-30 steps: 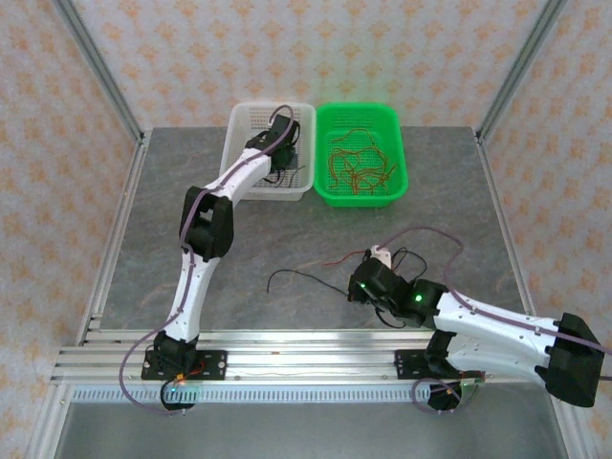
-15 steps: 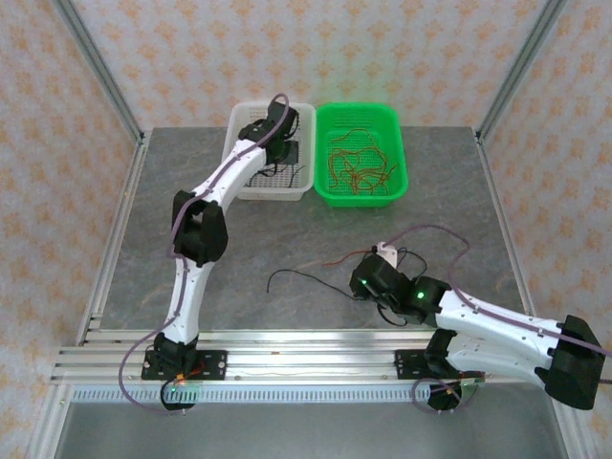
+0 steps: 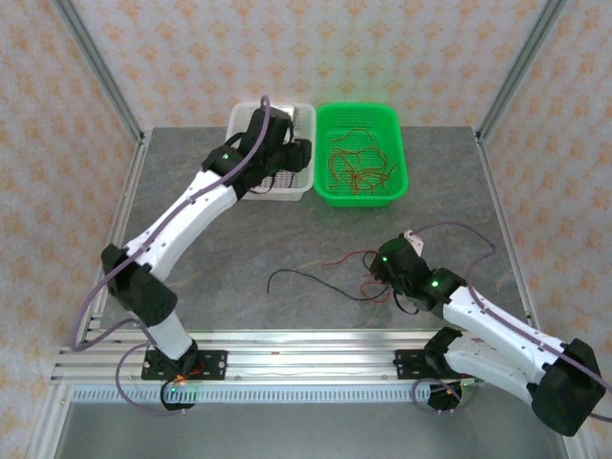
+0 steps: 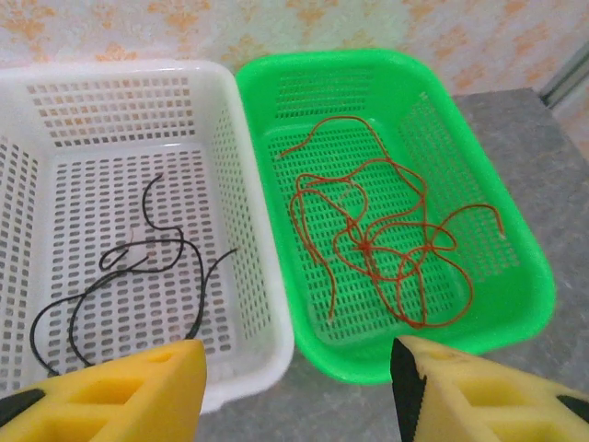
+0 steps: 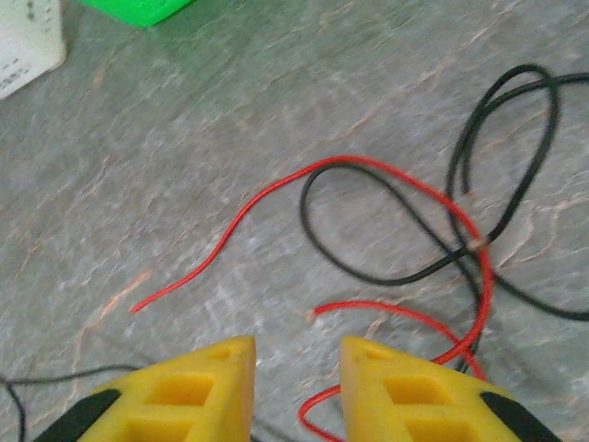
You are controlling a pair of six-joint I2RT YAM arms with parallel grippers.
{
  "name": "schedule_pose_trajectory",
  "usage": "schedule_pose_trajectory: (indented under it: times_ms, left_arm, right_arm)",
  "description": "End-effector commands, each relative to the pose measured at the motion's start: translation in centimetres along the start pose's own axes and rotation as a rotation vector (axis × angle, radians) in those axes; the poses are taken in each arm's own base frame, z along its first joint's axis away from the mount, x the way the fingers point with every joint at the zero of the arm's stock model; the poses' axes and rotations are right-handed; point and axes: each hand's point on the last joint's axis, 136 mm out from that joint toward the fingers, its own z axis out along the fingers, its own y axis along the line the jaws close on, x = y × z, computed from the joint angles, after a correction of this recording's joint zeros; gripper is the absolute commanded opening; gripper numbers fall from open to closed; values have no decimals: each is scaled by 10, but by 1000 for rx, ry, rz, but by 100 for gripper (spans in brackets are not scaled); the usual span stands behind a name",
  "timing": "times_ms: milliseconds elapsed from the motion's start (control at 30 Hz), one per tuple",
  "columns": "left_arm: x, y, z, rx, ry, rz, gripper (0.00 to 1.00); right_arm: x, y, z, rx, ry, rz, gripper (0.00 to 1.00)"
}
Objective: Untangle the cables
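Observation:
Next, my right gripper takes hold of the black cable by its loop (image 3: pixel 364 260) (image 5: pixel 319 241) to untangle the cables, leaving the red cable outside the grip.
A loose tangle of red and black cables (image 3: pixel 368 277) lies on the grey table, and one black cable (image 3: pixel 306 280) trails off to its left. Up close, a red cable (image 5: pixel 276 189) crosses black cables where their bare ends meet. My right gripper (image 5: pixel 297 368) hovers open just short of them, with a red end lying in front of the gap; from above it (image 3: pixel 381 271) sits at the tangle. Red cables (image 4: pixel 377 230) lie in the green basket (image 4: pixel 331 60), black cables (image 4: pixel 138 267) in the white basket (image 4: pixel 110 74). My left gripper (image 4: pixel 299 387) is open and empty above the baskets' near edges.
The white basket (image 3: pixel 239 120) and green basket (image 3: pixel 359 107) stand side by side at the back of the table. The left arm's upper link stretches diagonally across the left half. Aluminium frame posts mark the back corners.
The left arm has swung its elbow down and left, and its gripper has drawn back from inside the white basket to the baskets' near edge. The right gripper has shifted right, uncovering the tangle.

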Motion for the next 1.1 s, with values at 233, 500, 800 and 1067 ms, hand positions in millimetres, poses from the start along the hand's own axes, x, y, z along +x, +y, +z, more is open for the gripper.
schedule_pose_trajectory:
  times_ms: [233,500,800,1067]
  left_arm:
    - [63,4,-19,33,-18,-92,58]
    - [135,-4,-13,79,64,-142,58]
    - [189,-14,-7,85,144,-140,57]
    - [226,-15,-4,70,197,-153,57]
  right_arm:
    - [-11,-29,20,63,26,14,30]
    - [-11,-28,39,96,59,-32,27]
    - [-8,-44,62,209,99,-99,27]
    - [-10,-43,72,230,104,-118,22]
